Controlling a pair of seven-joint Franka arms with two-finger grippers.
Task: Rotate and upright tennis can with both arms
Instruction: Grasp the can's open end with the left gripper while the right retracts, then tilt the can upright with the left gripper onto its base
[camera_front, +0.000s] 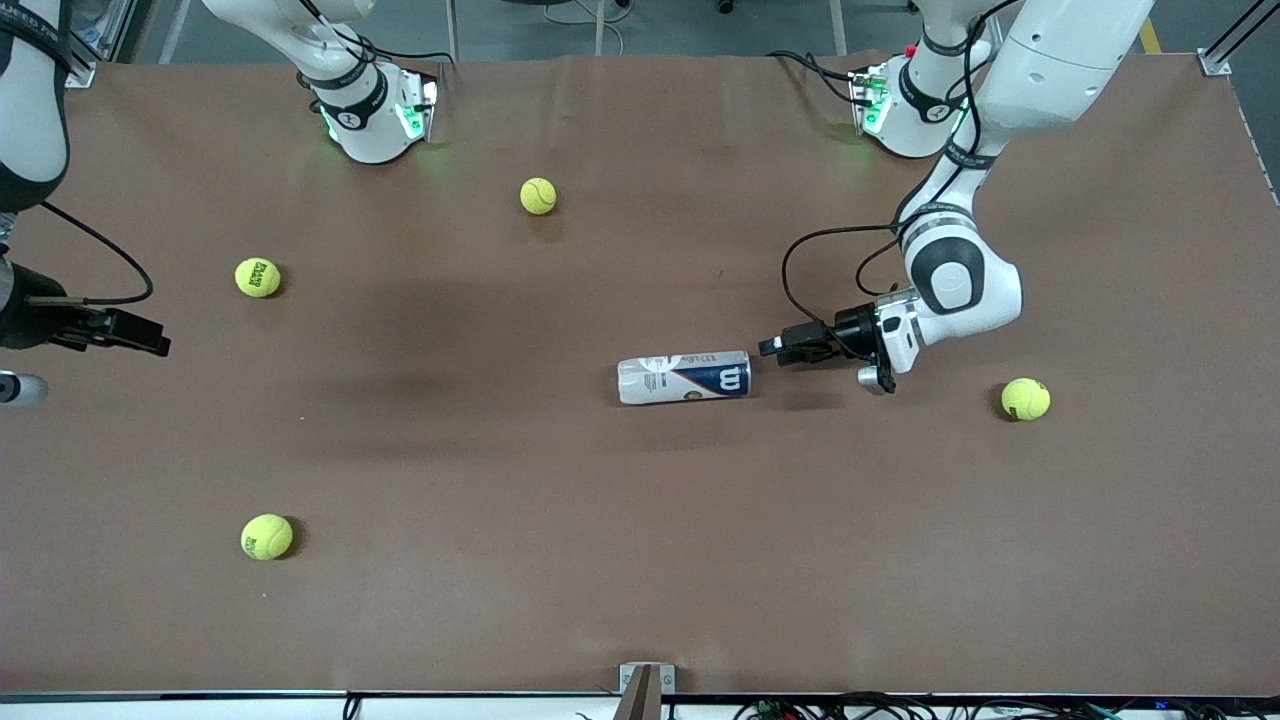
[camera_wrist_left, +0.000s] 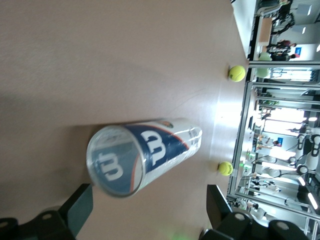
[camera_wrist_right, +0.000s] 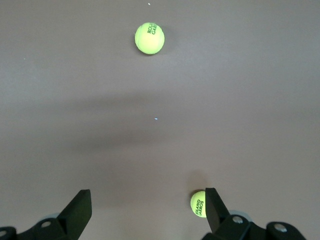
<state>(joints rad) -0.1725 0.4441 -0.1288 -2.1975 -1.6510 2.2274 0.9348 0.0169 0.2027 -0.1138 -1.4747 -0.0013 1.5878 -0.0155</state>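
Note:
The tennis can needs to be turned upright, so my left gripper next needs to grab its open end with the navy label (camera_front: 734, 373) (camera_wrist_left: 121, 160).
The tennis can (camera_front: 683, 376) lies on its side near the middle of the brown table, its navy "W" end toward the left arm's end. My left gripper (camera_front: 775, 347) is open and empty, low just off that end and apart from it. In the left wrist view the can (camera_wrist_left: 145, 155) lies just ahead of the left gripper (camera_wrist_left: 148, 210), lid end facing it, not between the fingers. My right gripper (camera_front: 145, 340) is open and empty over the right arm's end of the table. In the right wrist view the right gripper (camera_wrist_right: 147, 207) holds nothing.
Several yellow-green tennis balls lie loose on the table (camera_front: 640, 560): one (camera_front: 538, 196) near the bases, two (camera_front: 258, 277) (camera_front: 267, 536) toward the right arm's end, one (camera_front: 1025, 398) toward the left arm's end. The right wrist view shows two balls (camera_wrist_right: 149, 38) (camera_wrist_right: 198, 204).

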